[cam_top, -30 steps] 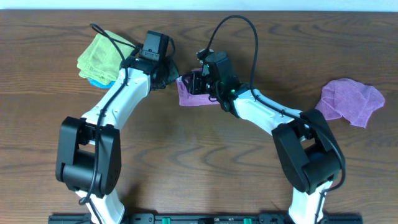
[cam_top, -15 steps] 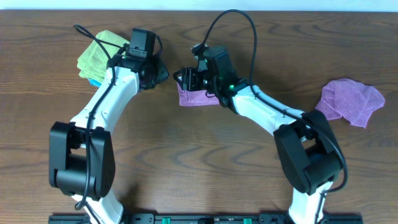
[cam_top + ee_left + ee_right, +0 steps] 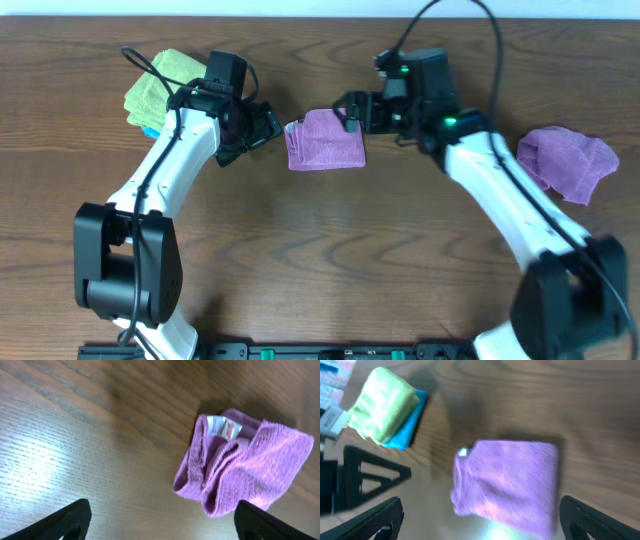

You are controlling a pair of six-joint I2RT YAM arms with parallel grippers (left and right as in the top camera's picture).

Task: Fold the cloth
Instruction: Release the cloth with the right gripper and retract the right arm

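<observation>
My left gripper is to grab the purple cloth by its layered edges on the tag side next. It should then stack the cloth, still folded, on the lime-green cloth.
The cloth (image 3: pixel 326 140) is purple and lies folded into a small rectangle on the table, between my two grippers. In the left wrist view the cloth (image 3: pixel 245 467) shows its layered folded edges and a small white tag (image 3: pixel 222 427). My left gripper (image 3: pixel 268 128) hangs just left of it, open and empty (image 3: pixel 162 525). On the cloth's upper right, my right gripper (image 3: pixel 350 112) is open too, holding nothing. The right wrist view is blurred, with the cloth (image 3: pixel 510 482) ahead of the spread right gripper (image 3: pixel 482 522).
A lime-green cloth (image 3: pixel 160 85) lies on a blue one (image 3: pixel 150 130) at the back left, also seen as green cloth (image 3: pixel 385 405) in the right wrist view. A second, crumpled purple cloth (image 3: pixel 567 162) lies at the right. The table is brown wood.
Both grippers have opened and let go of the cloth. The right arm has drawn back to the right and the left a little to the left. The cloth now lies uncovered.
</observation>
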